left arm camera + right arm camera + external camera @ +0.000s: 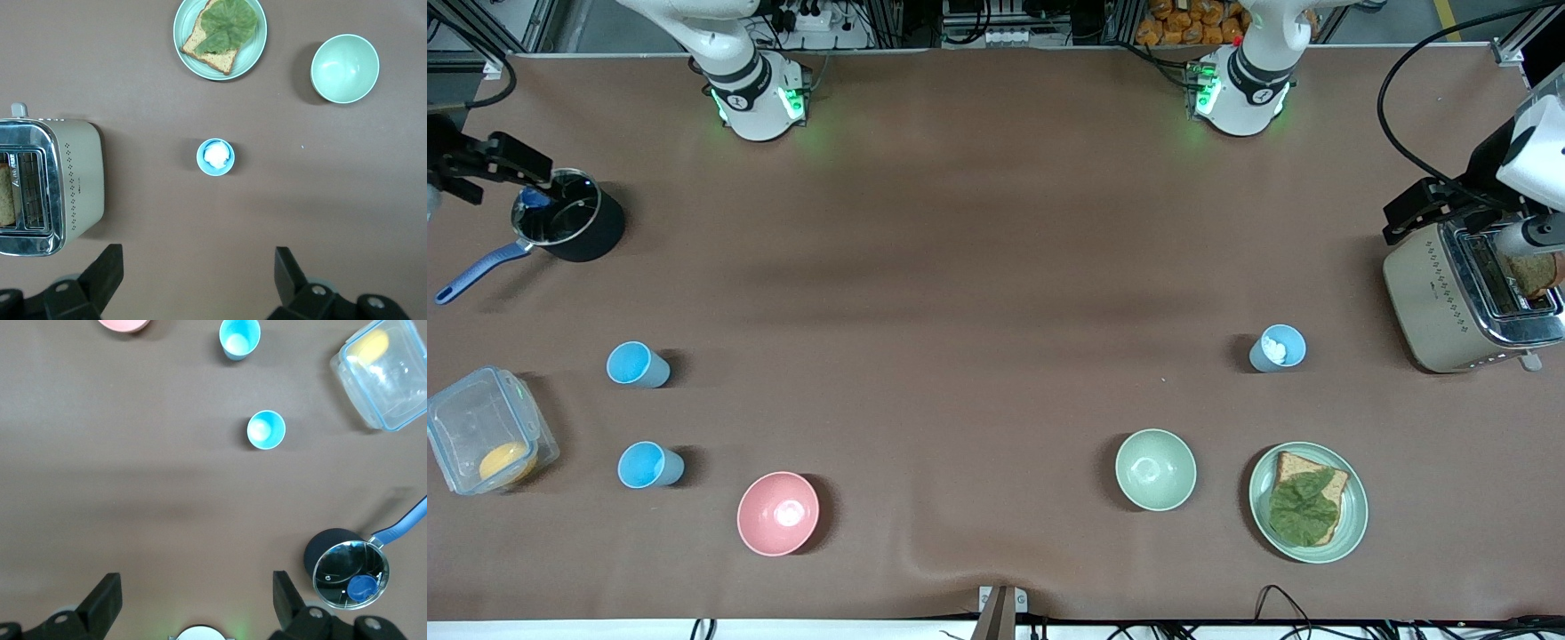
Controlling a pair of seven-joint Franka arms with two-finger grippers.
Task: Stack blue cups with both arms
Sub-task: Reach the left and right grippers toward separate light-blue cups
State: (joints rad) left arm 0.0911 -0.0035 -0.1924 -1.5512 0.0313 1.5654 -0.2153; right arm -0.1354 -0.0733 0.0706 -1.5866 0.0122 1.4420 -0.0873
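The cup with something white inside should be grabbed next by its rim (1289, 329) (215, 140) with my left gripper, so the blue cups can be stacked.
Three blue cups stand upright on the brown table. Two are toward the right arm's end: one (638, 364) and one nearer the front camera (649, 465); both show in the right wrist view (266, 430) (239, 339). A duller grey-blue cup (1278, 348) with something white inside stands toward the left arm's end and shows in the left wrist view (215, 157). My left gripper (197, 280) (1427, 212) is open and empty, high over the table beside the toaster. My right gripper (195, 600) (494, 160) is open and empty, high beside the pot.
A pink bowl (777, 513), a pale green bowl (1155, 469) and a green plate (1352, 524) with toast and lettuce sit near the front camera. A toaster (1432, 302) stands at the left arm's end. A black pot (591, 236) and a clear container (463, 422) stand at the right arm's end.
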